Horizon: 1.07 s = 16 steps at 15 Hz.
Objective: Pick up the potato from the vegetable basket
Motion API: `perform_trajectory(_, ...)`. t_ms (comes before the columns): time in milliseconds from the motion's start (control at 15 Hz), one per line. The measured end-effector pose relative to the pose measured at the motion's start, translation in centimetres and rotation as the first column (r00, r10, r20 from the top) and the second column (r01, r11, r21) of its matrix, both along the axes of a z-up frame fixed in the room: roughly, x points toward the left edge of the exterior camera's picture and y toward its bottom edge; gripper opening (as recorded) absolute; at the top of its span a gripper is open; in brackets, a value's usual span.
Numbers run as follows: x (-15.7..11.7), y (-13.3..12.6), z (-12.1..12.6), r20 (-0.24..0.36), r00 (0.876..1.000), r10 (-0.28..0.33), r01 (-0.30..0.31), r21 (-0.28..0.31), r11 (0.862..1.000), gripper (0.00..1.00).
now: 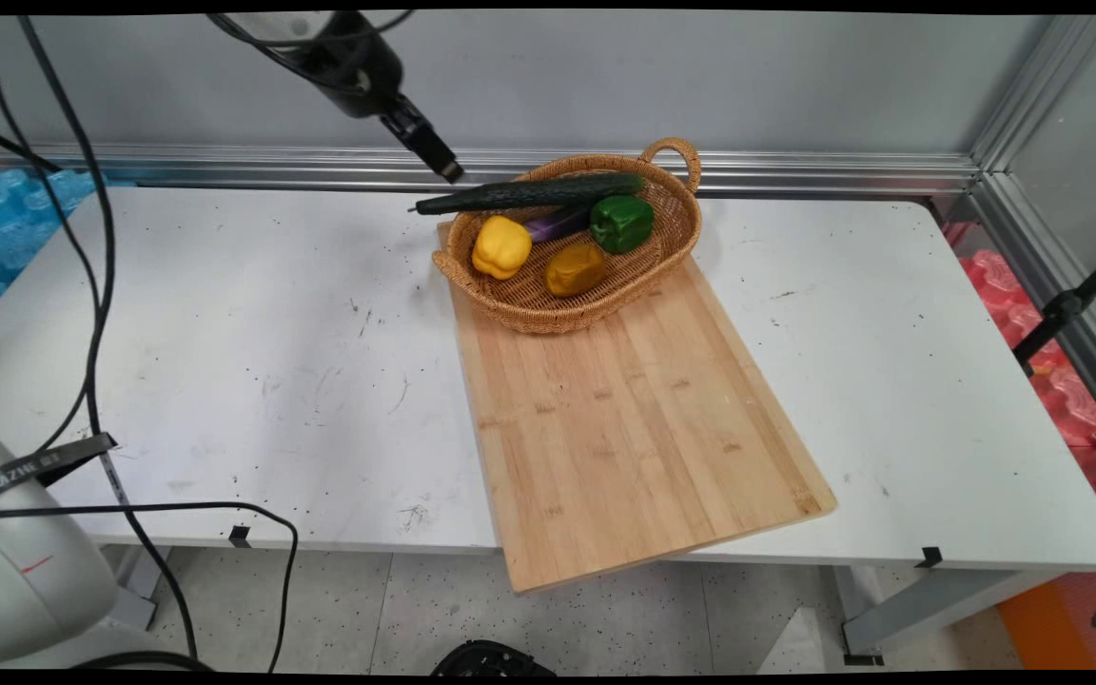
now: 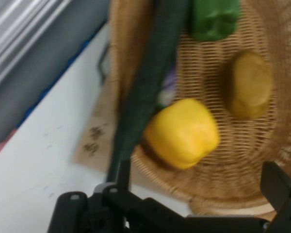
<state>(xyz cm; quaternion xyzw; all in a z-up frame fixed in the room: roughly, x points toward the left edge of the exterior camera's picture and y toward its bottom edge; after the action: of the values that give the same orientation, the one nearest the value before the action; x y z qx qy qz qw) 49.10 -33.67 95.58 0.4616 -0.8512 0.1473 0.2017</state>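
Note:
My gripper will next take hold of the yellowish potato by its rounded sides, so that it can lift the potato out of the wicker basket (image 1: 567,316).
My gripper (image 1: 443,164) hangs above the table's far side, just left of and above a wicker basket (image 1: 567,316). In the hand view the gripper (image 2: 200,182) is open, with nothing between its fingers. A long dark green cucumber (image 1: 529,193) lies across the basket's back rim, its tip sticking out towards the gripper. Inside the basket lie a yellow pepper (image 1: 500,245), a green pepper (image 1: 621,223), a purple eggplant (image 1: 557,225) and a brown potato (image 1: 575,268). The hand view looks down on the cucumber (image 2: 145,92), the yellow pepper (image 2: 182,132) and the potato (image 2: 251,85).
The basket stands on the far end of a bamboo cutting board (image 1: 634,428), which runs diagonally to the table's near edge and overhangs it. Black cables (image 1: 96,285) hang on the left. An aluminium rail (image 1: 795,171) runs along the back.

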Motion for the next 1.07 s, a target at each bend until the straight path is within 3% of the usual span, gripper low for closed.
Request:
perform_trajectory(200, -2.2, -0.8, -1.1, -0.002, 0.998, -0.069, 0.069, 0.011, 0.998, 1.0)
perform_trajectory(600, -6.1, -3.0, -4.7, -0.009, 0.989, -0.146, 0.146, 0.033, 0.989, 1.0)
perform_trajectory(1067, -10.0, -6.3, -9.9, -0.013, 0.988, -0.151, 0.152, 0.041, 0.988, 1.0)
